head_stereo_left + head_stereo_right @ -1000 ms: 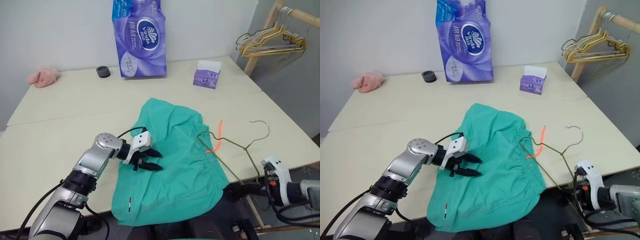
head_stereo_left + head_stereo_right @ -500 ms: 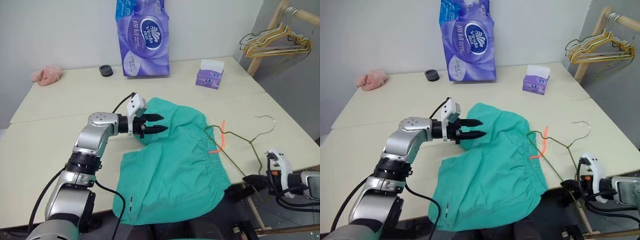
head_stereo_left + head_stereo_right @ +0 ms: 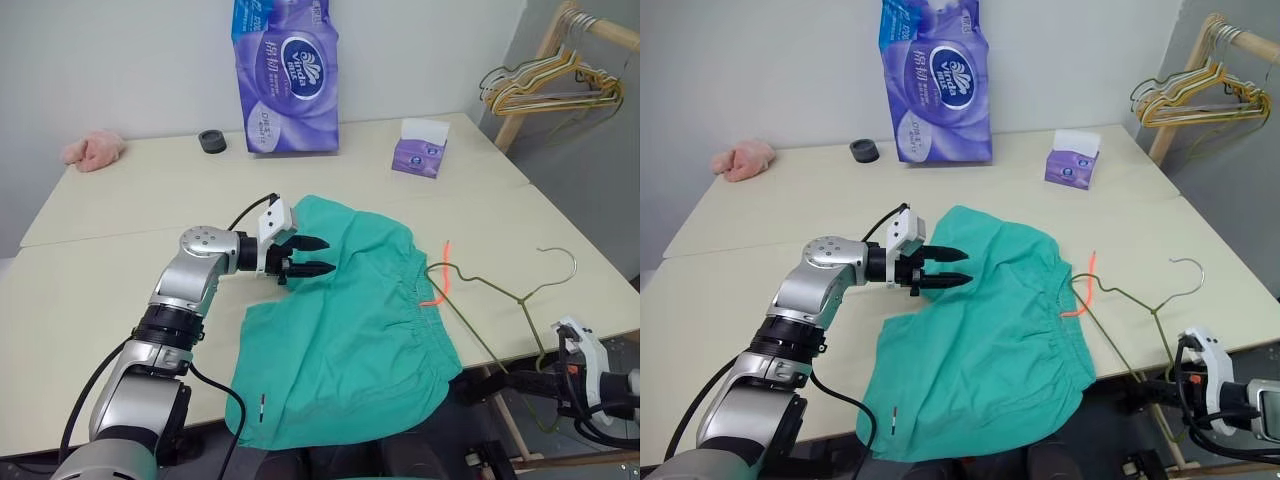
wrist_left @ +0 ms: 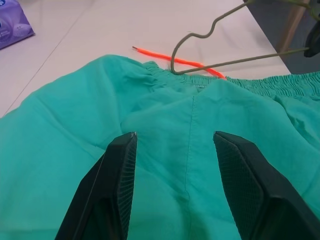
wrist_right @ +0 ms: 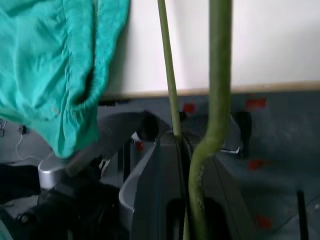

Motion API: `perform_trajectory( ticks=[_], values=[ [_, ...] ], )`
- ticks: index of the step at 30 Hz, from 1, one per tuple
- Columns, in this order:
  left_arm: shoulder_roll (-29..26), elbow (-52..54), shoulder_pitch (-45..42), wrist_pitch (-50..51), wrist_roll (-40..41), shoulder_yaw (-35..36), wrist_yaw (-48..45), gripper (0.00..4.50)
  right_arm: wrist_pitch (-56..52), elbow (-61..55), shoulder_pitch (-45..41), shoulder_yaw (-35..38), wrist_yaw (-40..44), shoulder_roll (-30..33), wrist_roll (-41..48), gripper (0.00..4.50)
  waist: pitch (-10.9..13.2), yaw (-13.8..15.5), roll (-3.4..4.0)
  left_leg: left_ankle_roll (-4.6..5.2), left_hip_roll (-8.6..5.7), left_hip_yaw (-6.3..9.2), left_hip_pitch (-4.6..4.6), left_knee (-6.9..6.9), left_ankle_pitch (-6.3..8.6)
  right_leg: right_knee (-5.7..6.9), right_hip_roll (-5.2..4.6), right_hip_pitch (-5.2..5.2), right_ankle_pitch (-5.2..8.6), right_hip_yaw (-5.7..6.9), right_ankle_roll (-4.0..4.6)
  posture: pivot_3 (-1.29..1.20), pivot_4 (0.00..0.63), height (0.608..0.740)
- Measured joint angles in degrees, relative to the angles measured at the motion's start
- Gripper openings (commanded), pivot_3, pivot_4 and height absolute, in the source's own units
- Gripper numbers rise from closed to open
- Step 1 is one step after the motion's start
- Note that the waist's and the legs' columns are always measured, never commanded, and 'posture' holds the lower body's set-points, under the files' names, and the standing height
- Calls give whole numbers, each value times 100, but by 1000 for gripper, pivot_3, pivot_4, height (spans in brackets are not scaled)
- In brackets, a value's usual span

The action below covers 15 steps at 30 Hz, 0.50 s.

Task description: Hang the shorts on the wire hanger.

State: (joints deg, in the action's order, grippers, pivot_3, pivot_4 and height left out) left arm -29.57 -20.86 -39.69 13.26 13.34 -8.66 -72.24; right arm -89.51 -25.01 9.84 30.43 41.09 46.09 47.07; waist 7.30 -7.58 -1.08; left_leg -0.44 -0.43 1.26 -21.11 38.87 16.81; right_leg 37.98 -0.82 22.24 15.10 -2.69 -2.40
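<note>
My left gripper grabs the shorts [image 3: 350,320] by the gathered waistband [image 3: 418,270] next, which bunches up along its edge while the legs lie flat.
The teal-green shorts [image 3: 350,320] lie spread on the beige table [image 3: 120,260], their hem hanging over the front edge. The orange-red drawstring [image 3: 441,272] lies at the gathered waistband. My left gripper [image 3: 318,257] hovers open just above the shorts' far left part, pointing toward the waistband; the left wrist view shows its fingers [image 4: 117,185] apart over the fabric. The wire hanger [image 3: 500,285] is tilted up off the table's right front corner, one end by the drawstring. My right gripper [image 3: 535,380] is shut on its lower wire [image 5: 219,100] below the table edge.
At the back stand a purple tissue pack [image 3: 285,75], a small purple tissue box [image 3: 418,150], a black round cap [image 3: 210,141] and a pink cloth [image 3: 93,150]. A wooden rack with a bunch of hangers [image 3: 545,85] is at the far right.
My left gripper rose from the shorts' near part and moved to their far part, staying open. The right gripper drew the wire hanger to the right.
</note>
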Motion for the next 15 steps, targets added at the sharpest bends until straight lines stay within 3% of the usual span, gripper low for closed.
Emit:
perform_trajectory(
  ticks=[11, 15],
  values=[
    [20, -24, 0, -125, -78, -2, -46, 2570, 8, -229, 495, -8, 80, 139, 253, 0, 1, -23, -2, 0, 1, -3, 5, 0, 0, 0, 2, -2, 0, 1, -1, -198, 96, 740],
    [40, -25, 0, -128, -87, -2, -37, 2570, -41, -234, 308, -297, 94, 116, 378, 0, 2, -38, -3, 0, 2, -7, 7, 0, 0, 1, 4, -1, 0, 1, -1, -197, 95, 740]
  ],
)
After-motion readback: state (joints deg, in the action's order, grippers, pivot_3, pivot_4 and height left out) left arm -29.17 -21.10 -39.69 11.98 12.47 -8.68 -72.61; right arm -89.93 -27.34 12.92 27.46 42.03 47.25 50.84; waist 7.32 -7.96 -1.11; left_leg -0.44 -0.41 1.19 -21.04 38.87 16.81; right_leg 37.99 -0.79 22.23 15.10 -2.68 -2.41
